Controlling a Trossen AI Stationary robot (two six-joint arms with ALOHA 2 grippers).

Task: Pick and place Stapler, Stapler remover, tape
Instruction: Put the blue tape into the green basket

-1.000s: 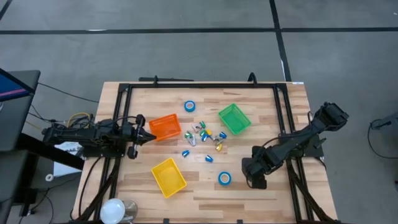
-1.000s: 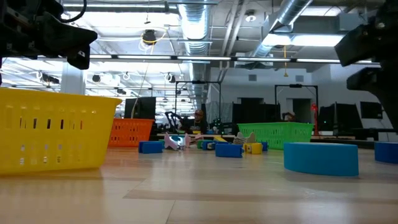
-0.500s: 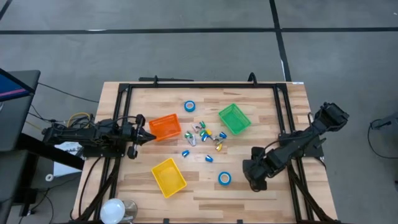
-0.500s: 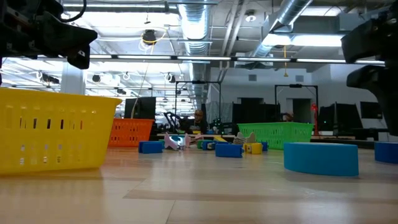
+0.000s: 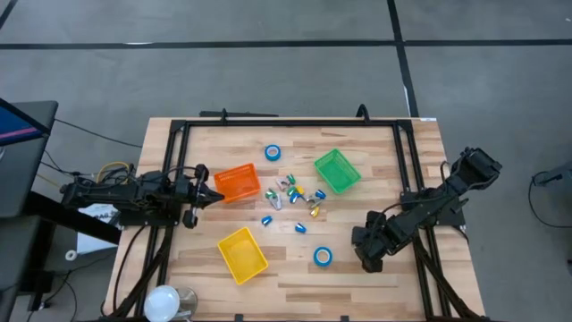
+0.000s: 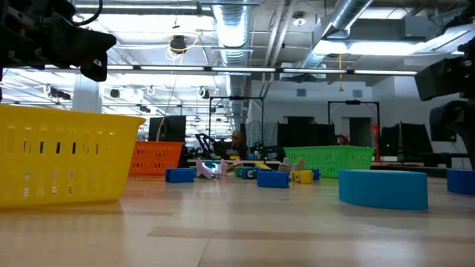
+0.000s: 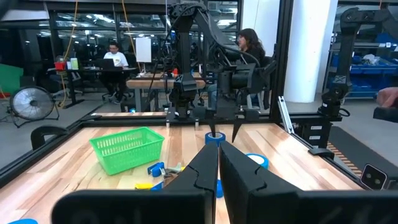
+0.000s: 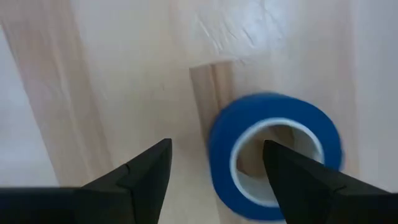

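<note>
The fingers of my right gripper are around the blue tape roll's side (image 8: 222, 151) in the right wrist view, with one in the roll's hole (image 8: 253, 155). My right gripper should close now, as it would hold the roll.
One blue tape roll (image 5: 323, 257) lies flat on the table's near right part; in the right wrist view this roll (image 8: 273, 155) sits below my open right gripper (image 8: 217, 149), nearer one finger, untouched. The right gripper (image 5: 365, 258) hovers just right of it. A second roll (image 5: 273, 153) lies near the far edge. I see no third roll in the high view. Small blue, green and yellow pieces (image 5: 293, 192) are scattered mid-table; I cannot pick out the stapler or the remover among them. My left gripper (image 5: 211, 193) is shut, beside the orange bin.
Three bins stand on the table: orange (image 5: 237, 182), green (image 5: 337, 171) and yellow (image 5: 242, 253). A black frame (image 5: 286, 122) runs around the table edges. A white round object (image 5: 164, 301) sits at the near left corner. People sit at desks beyond the table (image 7: 115, 53).
My right gripper has drifted a little toward the table's right edge, away from the tape roll beside it. The roll has stayed where it was.
</note>
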